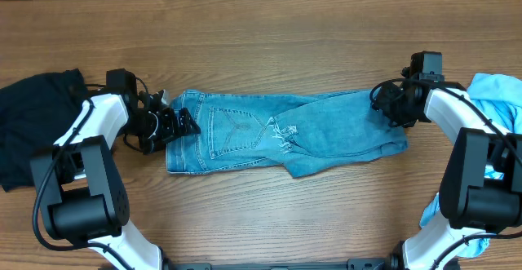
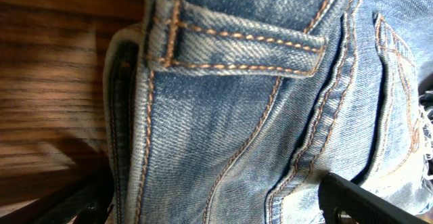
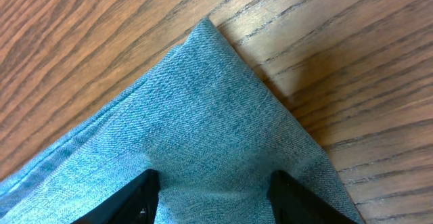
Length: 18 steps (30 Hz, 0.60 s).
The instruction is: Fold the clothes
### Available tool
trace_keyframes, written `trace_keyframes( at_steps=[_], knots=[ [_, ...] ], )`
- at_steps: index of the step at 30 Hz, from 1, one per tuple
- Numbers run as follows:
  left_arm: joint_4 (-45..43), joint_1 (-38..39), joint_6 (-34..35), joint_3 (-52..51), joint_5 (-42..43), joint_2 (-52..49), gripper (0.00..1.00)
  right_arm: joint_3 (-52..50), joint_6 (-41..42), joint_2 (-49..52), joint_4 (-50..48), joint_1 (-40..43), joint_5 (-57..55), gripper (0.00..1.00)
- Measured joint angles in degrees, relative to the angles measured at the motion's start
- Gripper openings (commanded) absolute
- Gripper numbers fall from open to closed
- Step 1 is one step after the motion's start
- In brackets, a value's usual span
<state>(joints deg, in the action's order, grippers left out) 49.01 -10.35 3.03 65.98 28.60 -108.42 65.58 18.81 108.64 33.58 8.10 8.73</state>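
The blue jeans need to be grabbed next by the edge of their waistband with my left gripper, so that it can fold the waistband edge toward the leg ends.
Blue jeans lie folded lengthwise across the middle of the wooden table, waistband to the left and leg ends to the right. My left gripper is at the waistband edge. In the left wrist view its fingers are spread wide, with the waistband and a belt loop between them. My right gripper is at the far right corner of the leg end. In the right wrist view its fingers are apart over the denim corner.
A black garment lies bunched at the left edge of the table, beside my left arm. A light blue garment lies at the right edge, behind my right arm.
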Motion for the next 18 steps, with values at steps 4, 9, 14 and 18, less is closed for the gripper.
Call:
trace_keyframes(
  at_steps=[4, 9, 14, 18],
  knots=[
    [0.04, 0.52, 0.02, 0.0, -1.29, 0.11, 1.0, 0.28, -1.16, 0.02, 1.33, 0.0, -0.26, 0.6],
    [-0.55, 0.63, 1.55, 0.0, -1.81, 0.17, 0.91, 0.48, -1.49, 0.02, 2.21, 0.0, -0.44, 0.61],
    [-4.55, 0.5, 2.95, -2.14, -2.95, 0.35, 0.25, 0.68, -1.57, 0.02, 3.13, 0.0, -0.85, 0.62],
    [-11.17, 0.5, 3.69, -6.93, 0.24, 1.14, 0.21, 0.74, -1.64, 0.02, 3.54, 0.02, -1.29, 0.62]
  ],
)
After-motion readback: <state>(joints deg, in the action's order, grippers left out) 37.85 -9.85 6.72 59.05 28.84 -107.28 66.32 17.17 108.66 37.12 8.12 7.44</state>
